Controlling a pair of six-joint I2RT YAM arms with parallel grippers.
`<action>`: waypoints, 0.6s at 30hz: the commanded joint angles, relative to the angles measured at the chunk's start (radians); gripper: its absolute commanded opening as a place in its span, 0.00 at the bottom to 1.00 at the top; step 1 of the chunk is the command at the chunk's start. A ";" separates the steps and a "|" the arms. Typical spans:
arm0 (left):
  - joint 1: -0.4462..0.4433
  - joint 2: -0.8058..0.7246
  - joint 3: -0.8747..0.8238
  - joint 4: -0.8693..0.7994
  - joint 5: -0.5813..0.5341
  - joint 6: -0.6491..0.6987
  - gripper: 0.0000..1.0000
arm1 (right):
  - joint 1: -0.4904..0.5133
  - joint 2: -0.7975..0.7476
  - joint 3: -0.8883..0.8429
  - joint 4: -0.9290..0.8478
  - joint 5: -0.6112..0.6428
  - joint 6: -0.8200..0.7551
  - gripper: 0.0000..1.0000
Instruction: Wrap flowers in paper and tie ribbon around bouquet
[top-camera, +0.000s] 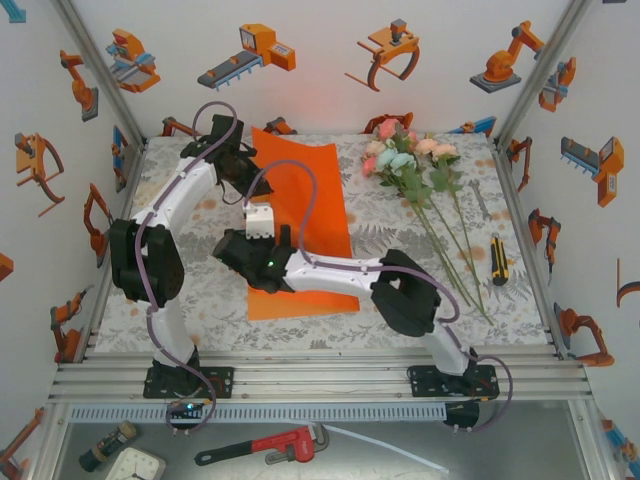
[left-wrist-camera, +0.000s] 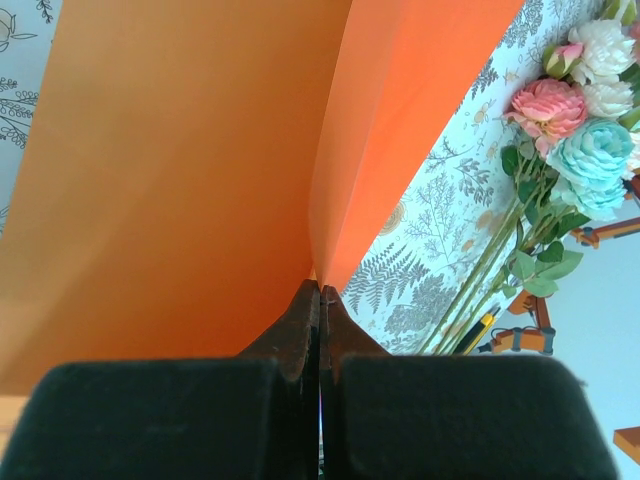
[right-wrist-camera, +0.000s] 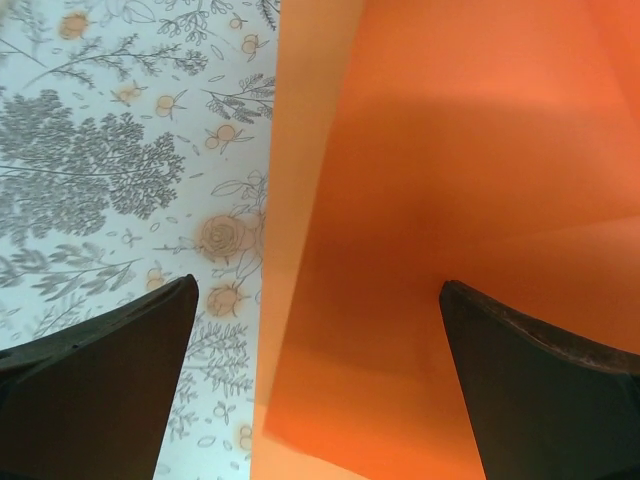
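My right gripper is about to grab the orange paper by the loose edge of its top layer, to open the sheet for wrapping flowers.
The orange paper (top-camera: 305, 215) lies on the printed cloth in the middle of the table. My left gripper (top-camera: 246, 186) is shut on its far-left edge. In the left wrist view the sheet (left-wrist-camera: 200, 170) rises in a fold from the pinched tips (left-wrist-camera: 320, 291). My right gripper (top-camera: 259, 207) hovers open just nearer. Its fingers straddle the paper's left edge (right-wrist-camera: 440, 190), one finger (right-wrist-camera: 110, 350) over the cloth. The flowers (top-camera: 405, 155) lie at the back right with their stems pointing towards me. They also show in the left wrist view (left-wrist-camera: 580, 130).
A yellow utility knife (top-camera: 498, 260) and a small metal tool (top-camera: 480, 200) lie right of the stems. On the lower shelf sit a red pipe wrench (top-camera: 275, 447) and a thin white strip (top-camera: 385, 450); I cannot tell whether the strip is the ribbon.
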 joint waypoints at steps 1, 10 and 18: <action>-0.002 -0.036 -0.004 -0.011 -0.016 -0.014 0.00 | 0.014 0.066 0.136 -0.207 0.143 0.002 0.97; 0.003 -0.023 -0.003 -0.006 -0.039 0.001 0.00 | 0.045 0.196 0.278 -0.392 0.303 -0.007 0.75; 0.005 -0.011 -0.008 0.007 -0.036 0.014 0.00 | 0.044 0.162 0.261 -0.394 0.307 -0.020 0.36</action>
